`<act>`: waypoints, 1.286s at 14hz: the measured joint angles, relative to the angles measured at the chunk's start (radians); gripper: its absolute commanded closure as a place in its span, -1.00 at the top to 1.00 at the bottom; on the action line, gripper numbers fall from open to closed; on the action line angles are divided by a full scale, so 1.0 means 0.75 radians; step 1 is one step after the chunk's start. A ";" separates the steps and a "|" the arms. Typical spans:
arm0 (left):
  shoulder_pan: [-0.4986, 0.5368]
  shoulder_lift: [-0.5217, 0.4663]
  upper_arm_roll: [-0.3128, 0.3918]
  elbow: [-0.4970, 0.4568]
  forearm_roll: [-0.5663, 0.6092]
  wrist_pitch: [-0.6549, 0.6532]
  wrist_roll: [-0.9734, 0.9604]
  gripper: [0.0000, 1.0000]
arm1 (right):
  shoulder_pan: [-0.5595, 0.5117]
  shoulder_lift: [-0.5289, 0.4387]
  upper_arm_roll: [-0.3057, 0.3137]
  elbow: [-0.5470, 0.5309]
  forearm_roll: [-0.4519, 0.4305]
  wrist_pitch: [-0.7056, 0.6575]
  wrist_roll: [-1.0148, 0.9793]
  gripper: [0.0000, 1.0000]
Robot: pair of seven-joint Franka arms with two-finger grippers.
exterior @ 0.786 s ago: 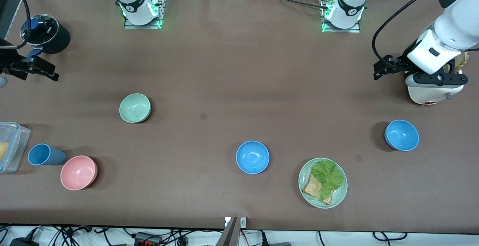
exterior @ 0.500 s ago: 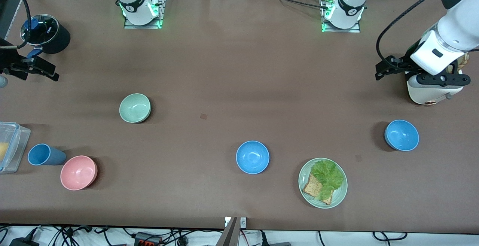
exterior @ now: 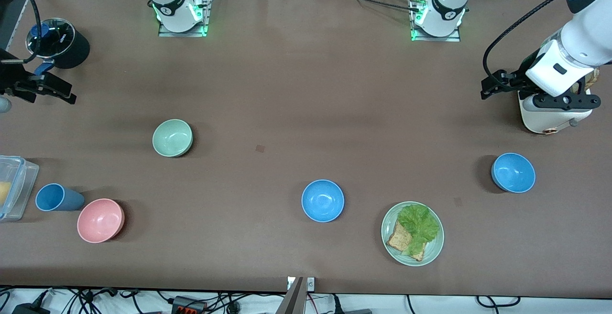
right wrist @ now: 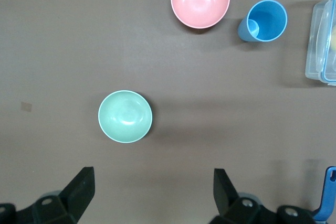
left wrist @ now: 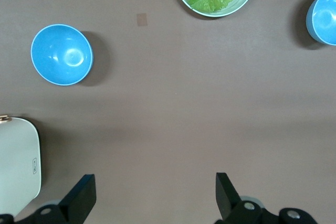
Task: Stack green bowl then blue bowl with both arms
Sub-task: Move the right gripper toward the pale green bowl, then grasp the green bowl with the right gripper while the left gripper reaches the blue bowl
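Note:
My right gripper is going to take hold of the green bowl by its rim [exterior: 172,121] [right wrist: 125,91] next, to stack the green bowl with the blue ones.
The pale green bowl [exterior: 172,137] [right wrist: 125,116] sits upright and empty toward the right arm's end of the table. One blue bowl [exterior: 322,200] [left wrist: 324,15] stands mid-table near the front camera. A second blue bowl [exterior: 513,172] [left wrist: 62,54] stands toward the left arm's end. My left gripper [left wrist: 155,178] hangs open over bare table beside a white appliance, apart from both blue bowls. Open as well, my right gripper [right wrist: 153,171] hovers over bare table a short way from the green bowl. Neither holds anything.
A green plate [exterior: 412,233] of lettuce and bread lies between the blue bowls. A pink bowl [exterior: 100,220], a blue cup [exterior: 55,197] and a clear container [exterior: 12,187] crowd the right arm's end. A black saucepan [exterior: 57,41] and the white appliance [exterior: 545,118] stand nearer the bases.
My left hand has drifted slightly toward the left arm's end of the table. The right arm and all the bowls have stayed where they were.

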 measured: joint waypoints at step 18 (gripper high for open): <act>0.343 0.196 0.010 -0.010 0.000 0.050 0.162 1.00 | 0.049 0.601 0.013 -0.194 0.002 0.340 0.000 1.00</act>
